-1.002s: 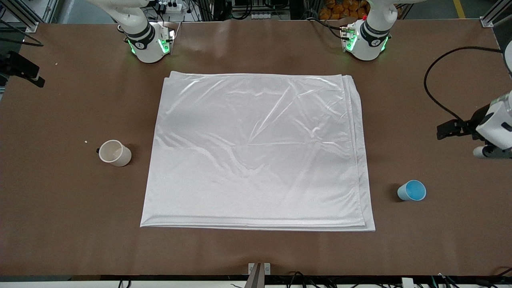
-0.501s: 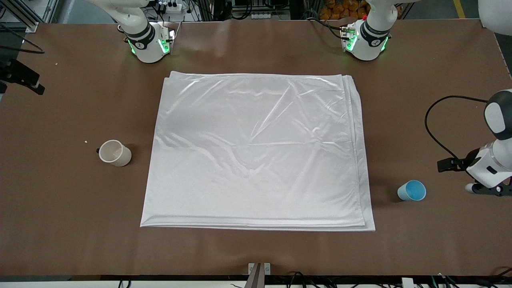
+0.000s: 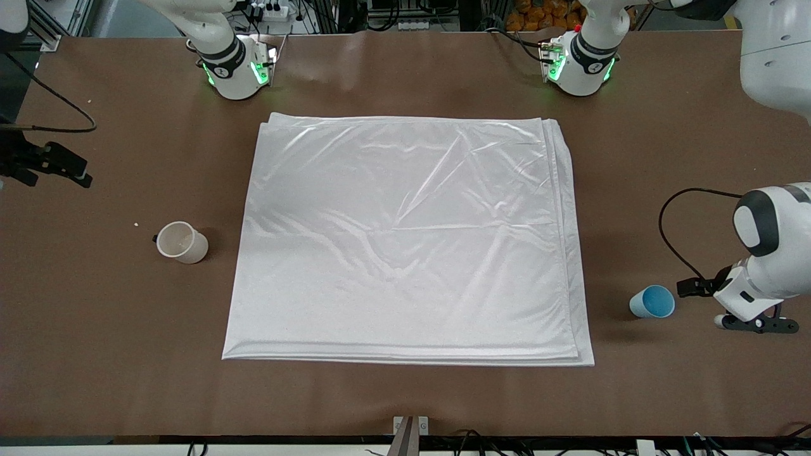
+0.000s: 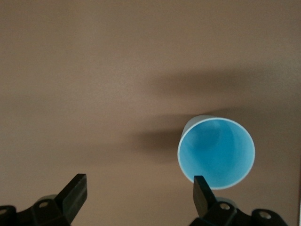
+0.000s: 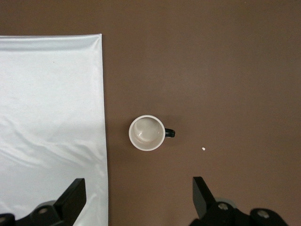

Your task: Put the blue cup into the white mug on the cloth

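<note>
My left gripper takes hold of the blue cup by its rim (image 3: 658, 287) next, to place it into the white mug (image 3: 182, 242).
The blue cup (image 3: 652, 302) stands upright on the bare table beside the cloth (image 3: 405, 240), toward the left arm's end. My left gripper (image 3: 754, 323) is low beside the cup, open and empty. In the left wrist view the cup (image 4: 216, 153) sits just off one fingertip, outside the left gripper's (image 4: 139, 184) jaws. The white mug (image 3: 182, 242) stands upright on the bare table beside the cloth, toward the right arm's end. My right gripper (image 5: 138, 188) is open and empty, high over the table by the mug (image 5: 147, 133) and the cloth's edge (image 5: 70, 117).
A small white crumb (image 3: 136, 224) lies on the table near the mug. The arms' bases (image 3: 237, 69) (image 3: 580, 63) stand along the table's edge farthest from the front camera. A black cable (image 3: 671, 240) loops over the table by the left wrist.
My left arm has swung down and toward the front camera, bringing its gripper close beside the blue cup. My right arm's wrist has moved a little over the table. The cups have not moved.
</note>
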`<act>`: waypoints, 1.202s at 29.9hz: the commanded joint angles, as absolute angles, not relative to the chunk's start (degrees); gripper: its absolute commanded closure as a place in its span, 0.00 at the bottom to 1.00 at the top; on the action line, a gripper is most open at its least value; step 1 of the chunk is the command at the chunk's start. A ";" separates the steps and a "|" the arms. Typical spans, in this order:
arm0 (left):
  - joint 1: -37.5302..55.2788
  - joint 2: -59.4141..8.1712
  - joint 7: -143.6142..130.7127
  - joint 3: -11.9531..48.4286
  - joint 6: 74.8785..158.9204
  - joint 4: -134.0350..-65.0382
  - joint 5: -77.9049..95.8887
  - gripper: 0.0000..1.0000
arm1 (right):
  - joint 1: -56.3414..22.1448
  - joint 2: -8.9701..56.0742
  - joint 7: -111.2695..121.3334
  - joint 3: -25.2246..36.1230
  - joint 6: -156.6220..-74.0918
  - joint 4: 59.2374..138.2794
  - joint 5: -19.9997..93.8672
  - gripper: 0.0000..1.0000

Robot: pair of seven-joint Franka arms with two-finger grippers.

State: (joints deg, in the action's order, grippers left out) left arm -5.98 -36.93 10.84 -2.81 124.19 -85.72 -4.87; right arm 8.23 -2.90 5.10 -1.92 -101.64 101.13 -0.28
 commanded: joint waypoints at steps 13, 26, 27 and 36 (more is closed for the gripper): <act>-5.45 -42.18 11.51 -2.29 128.85 -83.94 -5.63 0.00 | 13.53 1.40 29.51 -2.20 -116.98 112.85 -1.14 0.00; -5.27 -44.29 10.99 -2.20 130.60 -83.94 -5.63 0.00 | 16.88 9.40 49.64 -2.20 -125.24 113.03 -1.14 0.00; -5.27 -44.38 10.81 -1.94 131.21 -83.94 -5.63 0.00 | 16.88 9.84 51.49 -2.20 -125.77 113.11 -1.14 0.00; -4.83 -45.18 9.58 -1.32 132.01 -83.94 -5.54 0.70 | 16.35 12.39 66.35 -2.29 -127.62 113.38 -3.51 0.00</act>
State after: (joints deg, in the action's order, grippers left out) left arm -5.17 -44.38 10.76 -1.29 131.70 -85.29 -4.87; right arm 16.37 11.47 60.44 -1.73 -127.46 113.48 -1.33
